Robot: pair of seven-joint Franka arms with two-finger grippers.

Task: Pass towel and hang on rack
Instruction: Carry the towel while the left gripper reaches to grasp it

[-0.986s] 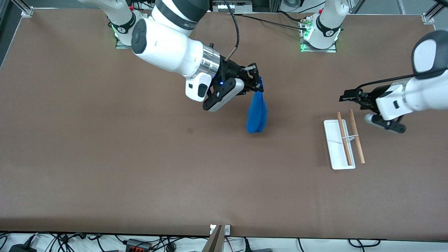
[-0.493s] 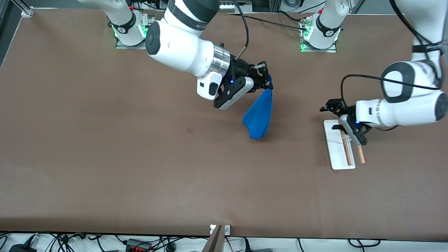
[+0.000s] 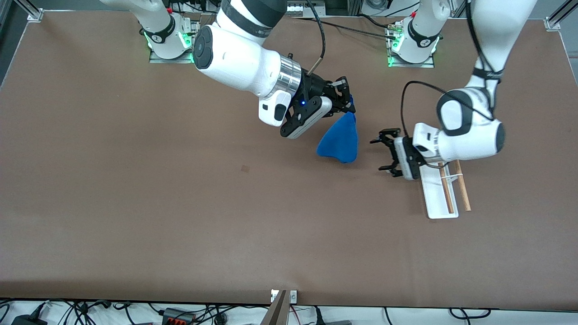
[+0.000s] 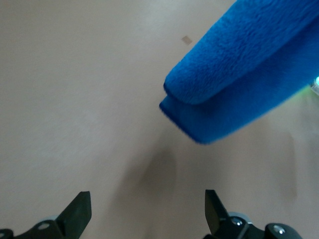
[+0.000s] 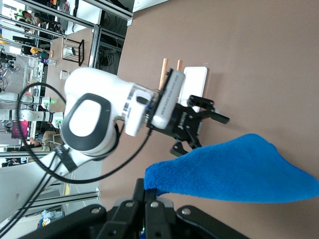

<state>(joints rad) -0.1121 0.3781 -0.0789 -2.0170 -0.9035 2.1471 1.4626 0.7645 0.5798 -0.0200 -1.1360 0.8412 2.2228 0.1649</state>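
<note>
Next, my left gripper grabs the blue towel by its loose hanging end (image 3: 337, 154) (image 4: 192, 112) to take the towel to the rack's wooden rods.
My right gripper (image 3: 347, 100) is shut on the top edge of a blue towel (image 3: 340, 141), which hangs from it above the middle of the table. In the right wrist view the fingers (image 5: 149, 188) pinch the towel's (image 5: 234, 172) corner. My left gripper (image 3: 378, 154) is open and empty, level with the towel's lower end and a short gap from it, pointing at it. The left wrist view shows the gripper (image 4: 147, 211) wide open with the towel (image 4: 239, 74) ahead. The rack (image 3: 433, 198) has a white base and two wooden rods (image 3: 463, 194); it stands under the left arm's wrist.
The brown table (image 3: 180, 216) carries only the rack. Both arm bases stand at the table's edge farthest from the front camera. The right wrist view shows the left gripper (image 5: 199, 130) and part of the rack (image 5: 195, 82).
My left arm has swung from beside the rack across it toward the towel. My right gripper has carried the towel a little toward the left arm's end, and the towel has swung.
</note>
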